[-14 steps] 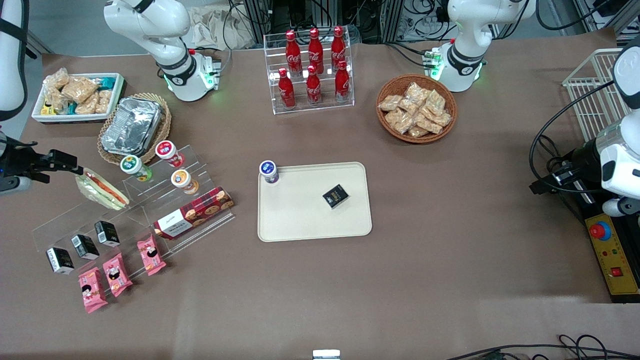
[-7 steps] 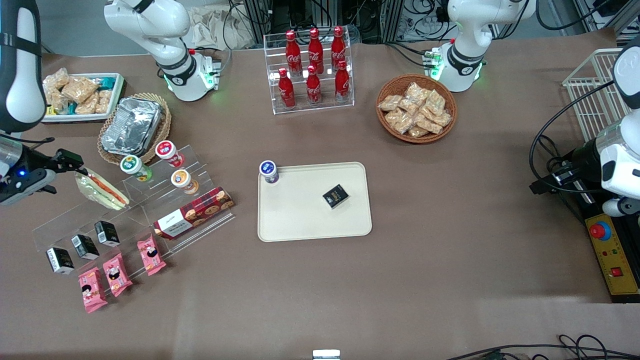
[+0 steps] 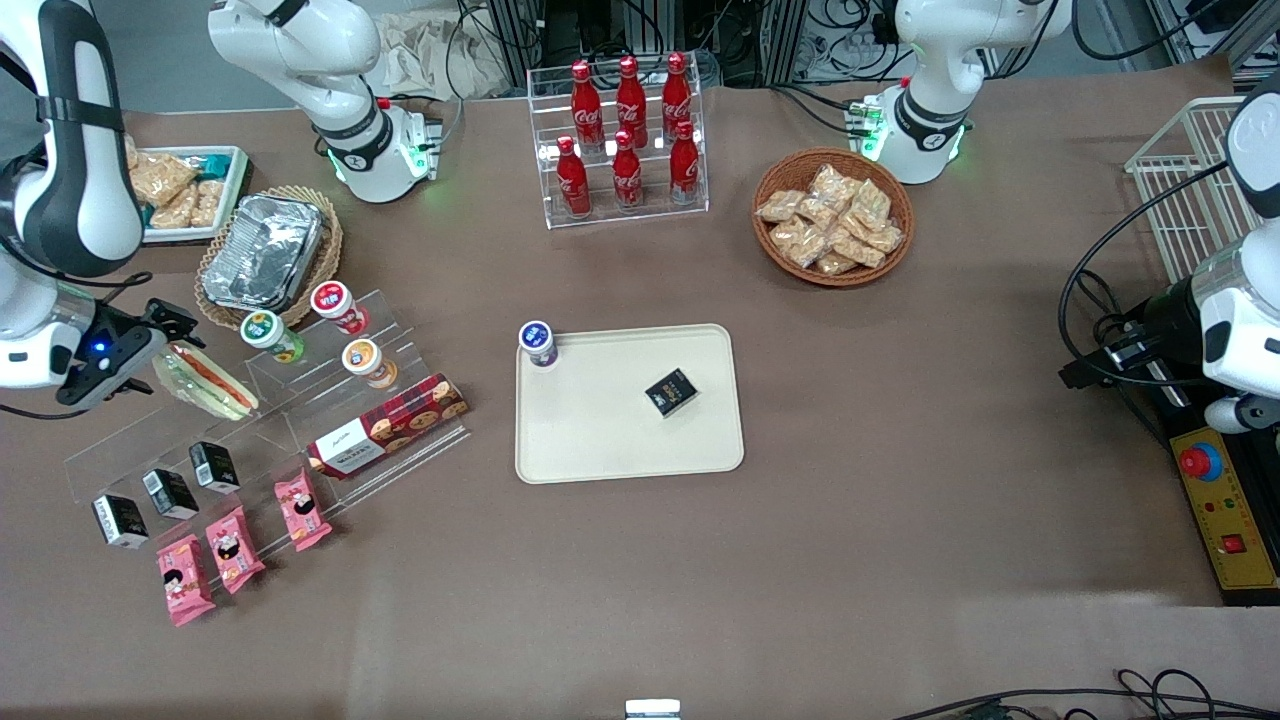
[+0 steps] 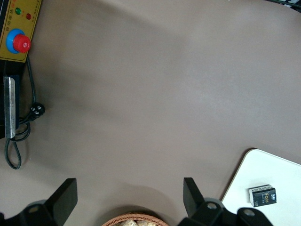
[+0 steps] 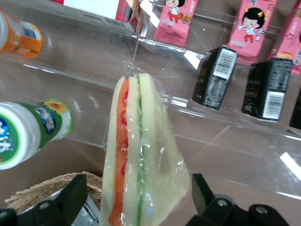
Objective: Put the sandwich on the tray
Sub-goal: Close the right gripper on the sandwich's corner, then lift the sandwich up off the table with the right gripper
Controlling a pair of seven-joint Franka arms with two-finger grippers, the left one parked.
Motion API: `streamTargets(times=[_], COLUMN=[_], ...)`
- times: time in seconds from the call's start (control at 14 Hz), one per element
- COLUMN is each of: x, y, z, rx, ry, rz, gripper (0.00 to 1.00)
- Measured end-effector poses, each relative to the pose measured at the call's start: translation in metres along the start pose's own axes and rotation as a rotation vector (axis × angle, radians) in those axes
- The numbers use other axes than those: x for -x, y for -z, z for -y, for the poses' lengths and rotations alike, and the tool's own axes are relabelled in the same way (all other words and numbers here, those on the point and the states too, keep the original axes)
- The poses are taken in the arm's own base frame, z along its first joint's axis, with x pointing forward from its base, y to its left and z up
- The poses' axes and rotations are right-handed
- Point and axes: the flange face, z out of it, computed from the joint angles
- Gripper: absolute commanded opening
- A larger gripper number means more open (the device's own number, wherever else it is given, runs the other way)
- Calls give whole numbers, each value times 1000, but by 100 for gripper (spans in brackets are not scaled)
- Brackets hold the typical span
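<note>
I will next use my right gripper to take hold of the sandwich by its wrapped end (image 3: 180,364), and then I will put the sandwich on the cream tray (image 3: 600,440).
The sandwich (image 3: 204,380), a clear-wrapped wedge with orange and green filling stripes, lies on the clear acrylic stand (image 3: 270,420) at the working arm's end of the table. My right gripper (image 3: 166,325) is open at its end farther from the front camera. In the right wrist view the sandwich (image 5: 141,155) runs between the two fingertips (image 5: 77,193) of the gripper (image 5: 138,200), with a gap on each side. The cream tray (image 3: 600,440) lies at mid-table, with a small black box (image 3: 671,391) on it.
Yogurt cups (image 3: 270,335), a cookie box (image 3: 388,425), black cartons (image 3: 170,492) and pink packets (image 3: 230,548) crowd the stand. A foil container (image 3: 265,253) in a wicker basket stands close by. A small bottle (image 3: 538,343) stands at the tray's corner. Cola rack (image 3: 625,130) and snack basket (image 3: 833,218) stand farther back.
My right arm has swung in from the table's edge and brought the open gripper up to the sandwich's end. The sandwich has not moved.
</note>
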Motion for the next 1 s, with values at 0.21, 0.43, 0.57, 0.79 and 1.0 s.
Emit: streamTargets(times=[0.21, 0.43, 0.57, 0.79, 1.0], x=[3, 2, 2, -2, -10], y=[-13, -16, -19, -15, -4], z=[5, 4, 3, -4, -19], rx=[-8, -10, -10, 7, 35], ry=[45, 59, 61, 65, 96], rz=[5, 6, 8, 3, -3], gripper=[98, 95, 95, 82, 79])
